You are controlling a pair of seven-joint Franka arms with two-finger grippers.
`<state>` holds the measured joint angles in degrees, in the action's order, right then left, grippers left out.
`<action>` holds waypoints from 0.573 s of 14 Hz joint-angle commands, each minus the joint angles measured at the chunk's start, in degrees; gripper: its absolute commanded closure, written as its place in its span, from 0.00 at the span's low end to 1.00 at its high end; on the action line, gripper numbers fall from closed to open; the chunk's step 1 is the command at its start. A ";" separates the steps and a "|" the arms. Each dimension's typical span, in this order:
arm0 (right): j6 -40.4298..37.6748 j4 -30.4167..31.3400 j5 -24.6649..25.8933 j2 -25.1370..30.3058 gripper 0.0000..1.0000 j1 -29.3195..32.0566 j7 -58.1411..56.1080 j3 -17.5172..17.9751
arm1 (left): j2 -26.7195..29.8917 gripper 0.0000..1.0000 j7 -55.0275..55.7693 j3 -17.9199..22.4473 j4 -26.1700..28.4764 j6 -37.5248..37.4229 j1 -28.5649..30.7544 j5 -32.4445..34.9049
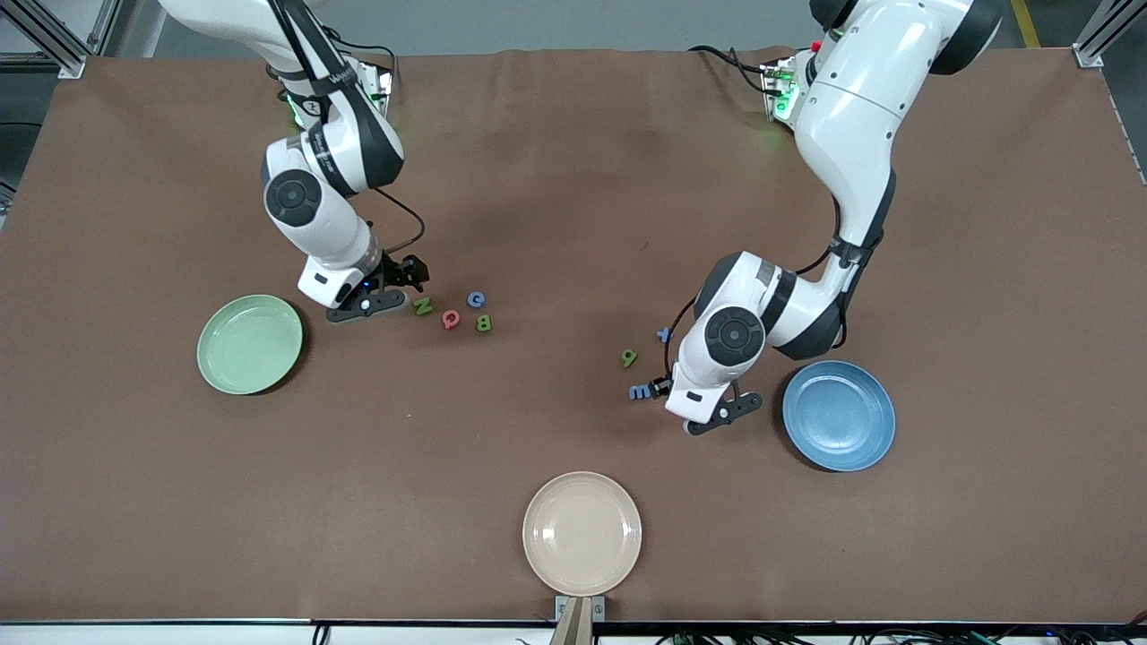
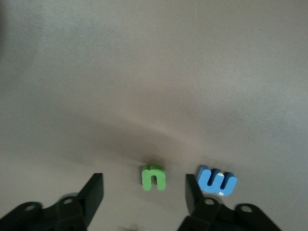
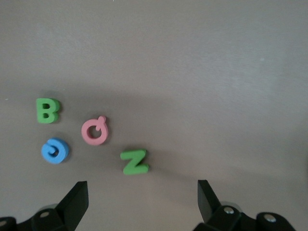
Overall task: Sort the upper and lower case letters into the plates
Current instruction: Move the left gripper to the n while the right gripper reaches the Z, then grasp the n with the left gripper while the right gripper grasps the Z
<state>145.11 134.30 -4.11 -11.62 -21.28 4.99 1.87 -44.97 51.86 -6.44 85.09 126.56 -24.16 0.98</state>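
Observation:
The green Z goes into the green plate, so my right gripper should grab its parallel strokes' ends next.
The green Z, red Q, blue C and green B lie in a cluster beside the pale green plate. My right gripper is open and empty, low beside the Z; the right gripper holds nothing. The blue m, green g and blue t lie near the blue plate. My left gripper is open, low over the green u, which lies between the fingers of the left gripper. The m is just outside one finger. The arm hides the u in the front view.
A cream-beige plate sits near the table edge closest to the front camera. Both coloured plates hold nothing. The brown table cover stretches bare toward the robots' bases.

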 commanded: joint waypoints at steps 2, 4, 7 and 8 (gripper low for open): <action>5.79 -0.44 -0.90 -6.73 0.00 -2.10 0.37 -0.46 | -1.52 0.32 1.75 0.38 -1.41 0.62 -1.41 0.16; 5.97 -0.44 -0.81 -7.71 0.00 -2.45 0.37 -0.46 | -2.31 0.35 2.46 0.38 -1.41 1.06 -1.41 0.34; 5.80 -0.53 -0.81 -8.77 0.09 -2.63 0.98 -0.46 | -3.10 0.39 2.46 0.38 -1.41 1.94 -1.50 0.42; 5.71 -0.44 -0.81 -8.77 0.16 -2.63 0.99 -0.46 | -3.19 0.42 2.46 0.38 -1.41 1.94 -1.50 0.42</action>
<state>151.03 133.99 -4.11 -20.24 -23.14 5.15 1.82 -47.22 53.24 -6.43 84.89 128.09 -25.12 0.98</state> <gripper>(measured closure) 0.044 0.374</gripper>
